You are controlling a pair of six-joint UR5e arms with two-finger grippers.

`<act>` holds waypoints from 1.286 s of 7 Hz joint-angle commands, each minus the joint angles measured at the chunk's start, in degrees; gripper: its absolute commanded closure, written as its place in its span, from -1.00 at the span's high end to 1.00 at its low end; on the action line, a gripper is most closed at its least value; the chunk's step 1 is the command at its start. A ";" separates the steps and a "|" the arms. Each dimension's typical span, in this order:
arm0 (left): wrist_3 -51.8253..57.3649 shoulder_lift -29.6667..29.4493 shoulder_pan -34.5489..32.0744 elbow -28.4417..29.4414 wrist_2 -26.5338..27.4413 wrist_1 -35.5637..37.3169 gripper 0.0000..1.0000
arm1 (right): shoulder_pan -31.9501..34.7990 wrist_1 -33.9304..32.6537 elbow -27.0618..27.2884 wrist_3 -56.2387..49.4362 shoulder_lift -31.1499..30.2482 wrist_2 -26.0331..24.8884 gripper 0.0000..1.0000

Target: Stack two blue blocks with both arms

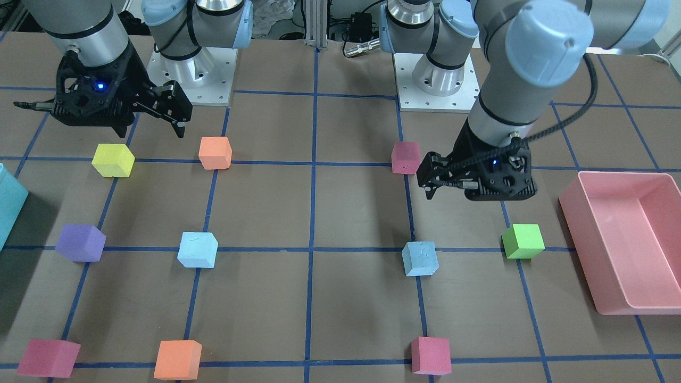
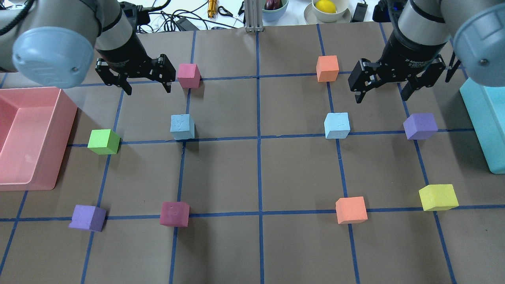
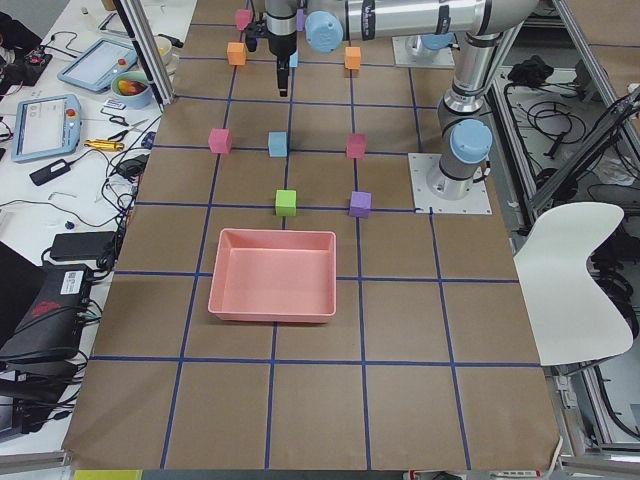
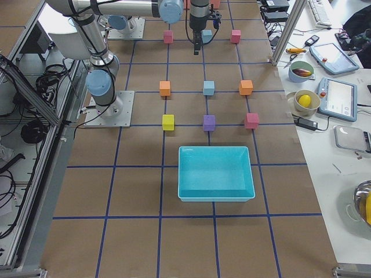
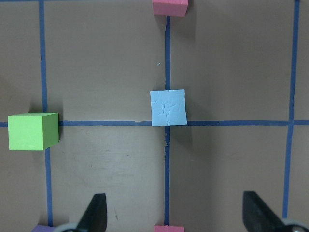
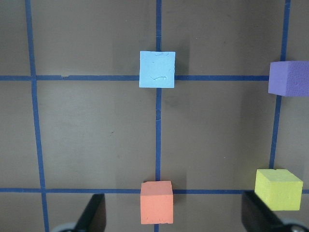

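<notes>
The right gripper reaches its blue block next and grabs the block's opposite sides, which leaves the block's top free to carry the second block.
Two pale blue blocks lie apart on the brown table. One blue block (image 2: 182, 126) is on my left side; it also shows in the left wrist view (image 5: 168, 107) and in the front view (image 1: 420, 258). The other blue block (image 2: 337, 125) is on my right side, in the right wrist view (image 6: 157, 69) and in the front view (image 1: 197, 249). My left gripper (image 2: 148, 90) hangs open and empty above the table, beyond and left of its block. My right gripper (image 2: 382, 98) hangs open and empty, beyond and right of its block.
A pink bin (image 2: 67, 118) stands at the left edge and a teal bin (image 2: 479, 118) at the right edge. Green (image 2: 103, 141), magenta (image 2: 188, 75), orange (image 2: 327, 68), purple (image 2: 420, 126) and yellow (image 2: 438, 197) cubes lie around the blue blocks.
</notes>
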 commanded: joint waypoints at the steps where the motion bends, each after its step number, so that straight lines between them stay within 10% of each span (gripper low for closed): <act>1: -0.55 -6.52 -0.01 -0.36 0.02 4.63 1.00 | -0.39 -4.68 0.17 0.52 9.76 -0.10 1.00; 3: -3.94 -9.87 -0.01 -4.99 -0.16 12.94 1.00 | -0.31 -15.87 0.43 0.61 16.36 0.08 1.00; 9: -3.54 -13.93 -0.19 -13.10 -0.77 24.66 1.00 | 0.31 -20.19 0.86 2.73 26.24 0.87 1.00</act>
